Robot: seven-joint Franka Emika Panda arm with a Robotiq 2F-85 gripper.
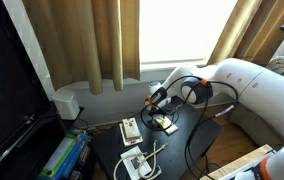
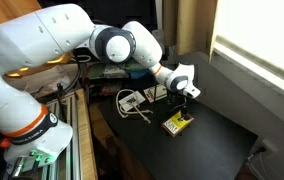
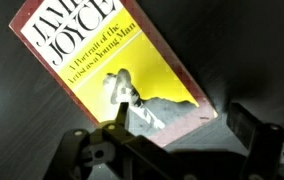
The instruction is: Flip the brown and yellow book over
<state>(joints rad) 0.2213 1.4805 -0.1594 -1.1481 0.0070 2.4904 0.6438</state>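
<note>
The brown and yellow book (image 3: 112,70) needs to be pinched by its reddish-brown corner edge, with my gripper's fingers on both sides of the border, and then it can tilt and flip over.
The brown and yellow book (image 3: 112,70) lies flat on the black table, cover up, with a yellow picture and a reddish-brown border. It shows in both exterior views (image 1: 165,122) (image 2: 177,122). My gripper (image 3: 182,112) hangs just above the book's lower corner, open, one finger over the cover and the other over the bare table beside it. In both exterior views the gripper (image 1: 159,104) (image 2: 183,97) points down right above the book. Nothing is held.
A cream book (image 1: 130,128) and a cream rope lie on the same black table (image 1: 197,140). A white box (image 1: 67,103) stands by the curtains. Cables (image 2: 132,100) lie behind the gripper. The table edge (image 2: 247,150) is near.
</note>
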